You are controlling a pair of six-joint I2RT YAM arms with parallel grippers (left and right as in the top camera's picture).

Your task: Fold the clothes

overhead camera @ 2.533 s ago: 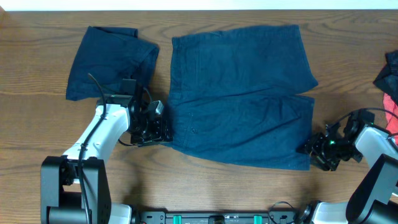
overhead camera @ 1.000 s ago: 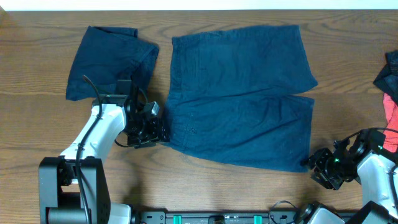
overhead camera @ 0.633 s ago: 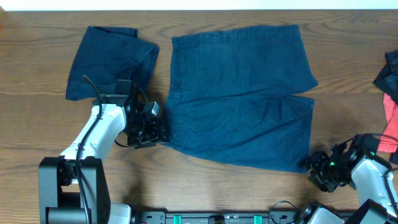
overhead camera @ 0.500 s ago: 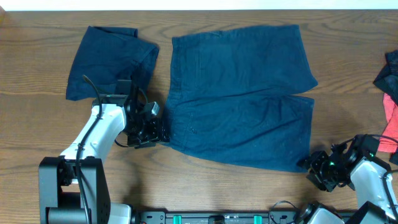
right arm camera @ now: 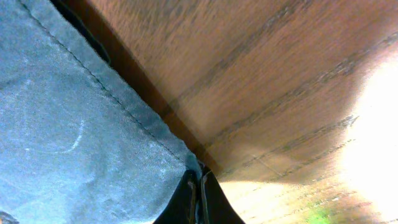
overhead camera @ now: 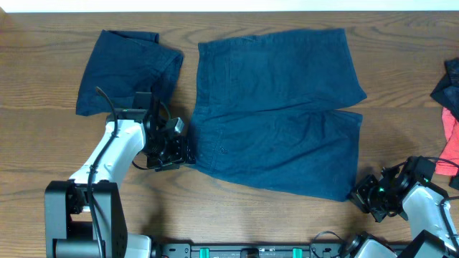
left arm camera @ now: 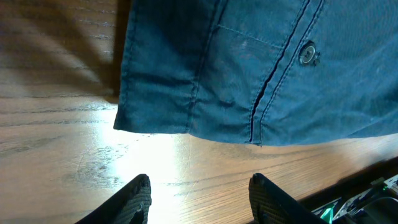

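Observation:
My left gripper grabs the dark navy shorts [overhead camera: 276,111] at the near waistband corner [overhead camera: 196,165] next, opposite my right gripper's hem corner, to fold the shorts' near side over.
A pair of dark navy shorts [overhead camera: 276,111] lies spread flat mid-table, waistband to the left, legs to the right. A second navy pair [overhead camera: 125,72] lies folded at the back left. My left gripper [overhead camera: 184,153] is open and empty, just off the near waistband corner; in the left wrist view [left arm camera: 199,190] its fingertips [left arm camera: 138,194] hover over bare wood short of the waistband edge [left arm camera: 186,118] and a button [left arm camera: 306,53]. My right gripper [overhead camera: 357,193] is shut on the near leg's hem corner; the right wrist view [right arm camera: 198,182] shows the fabric corner [right arm camera: 124,143] pinched between the fingers.
More clothing, dark [overhead camera: 448,86] and pink-red [overhead camera: 450,140], lies at the table's right edge. The arms' base rail [overhead camera: 251,251] runs along the front edge. Bare wood shows in front of the shorts and between the two pairs.
My right gripper has moved toward the table's front, to the near leg's hem corner. My left gripper shifted slightly early on and has since stayed still.

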